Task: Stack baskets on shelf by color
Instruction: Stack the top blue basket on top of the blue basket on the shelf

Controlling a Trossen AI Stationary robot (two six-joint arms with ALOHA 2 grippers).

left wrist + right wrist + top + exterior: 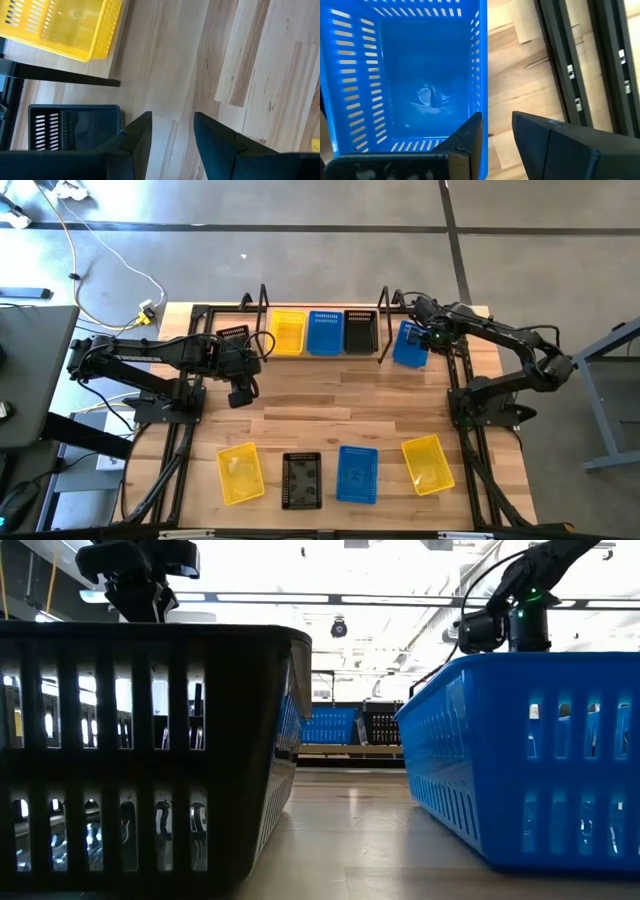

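Observation:
I should stack this blue basket with the blue basket on the shelf, so next I should grab it with my right gripper by its long side.
On the light-wood shelf at the table's far edge stand a yellow basket, a blue basket and a black basket. Another black basket rests on the table left of the shelf. Another blue basket sits right of the shelf's end frame. My right gripper is open over its long side wall, one finger inside and one outside. My left gripper is open above bare wood, beside the left black basket. My right gripper comes from above at the blue basket's long side wall, with one finger inside and the other outside. A gap shows beside the outer finger. Whether the inner finger touches the wall, I cannot tell.
Along the near edge lie a yellow basket, a black basket, a blue basket and a second yellow basket. The black and blue ones fill the low view. Bare wood lies mid-table. Black frame rails run beside the right gripper.

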